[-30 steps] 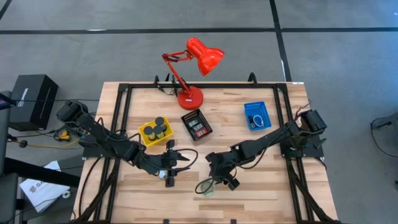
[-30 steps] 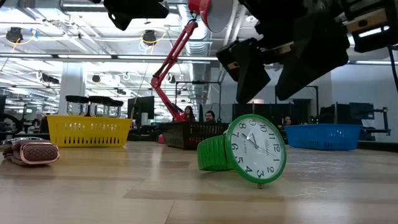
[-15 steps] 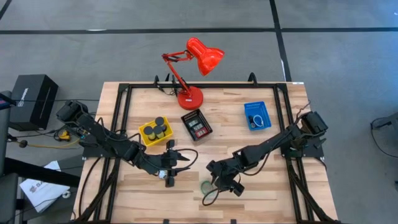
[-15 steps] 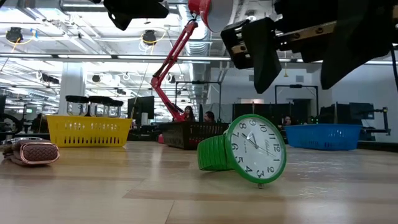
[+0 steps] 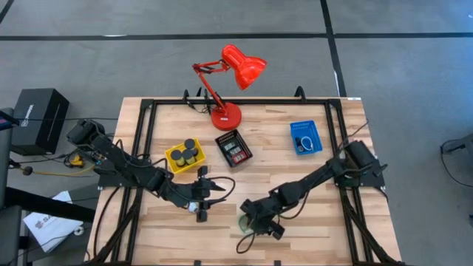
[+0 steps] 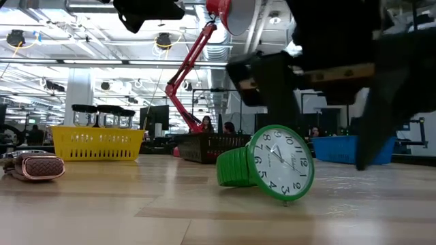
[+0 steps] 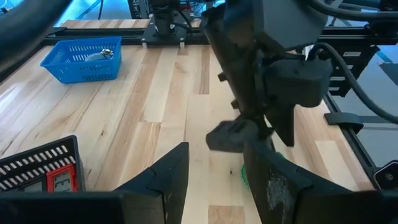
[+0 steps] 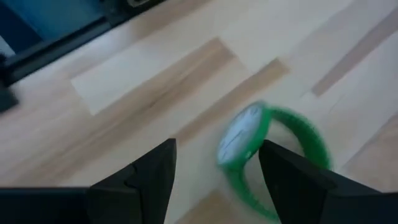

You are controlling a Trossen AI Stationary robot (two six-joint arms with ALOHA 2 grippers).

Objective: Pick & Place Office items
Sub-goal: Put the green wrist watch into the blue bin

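I need to grab the green wristwatch's strap beside the case (image 8: 236, 177) with my right gripper next. Then I can put the wristwatch away in the blue tray.
A green wristwatch with a white dial (image 6: 269, 165) stands on edge on the wooden table, resting on its band and case rim. It also shows in the high view, watch (image 5: 243, 220), and in the right wrist view, watch (image 8: 261, 146). My right gripper (image 6: 325, 146) (image 5: 260, 220) (image 8: 214, 171) is open and hangs low over the watch. One finger stands on each side of the watch, and neither touches it. My left gripper (image 5: 203, 193) (image 7: 214, 177) is open and waits over the table to the left, holding nothing.
At the far side stand a yellow tray with clear jars with black lids (image 5: 185, 155), a black mesh tray (image 5: 233, 148), a blue tray (image 5: 305, 137) and the red desk lamp (image 5: 225, 114). A small woven pinkish object (image 6: 34, 165) lies on the table. Bare wood surrounds the watch.
My right gripper has moved toward the table's near edge and down, from beside and above the watch to low over it. Its open fingers now stand on both sides of the watch. The watch has stayed where it was.
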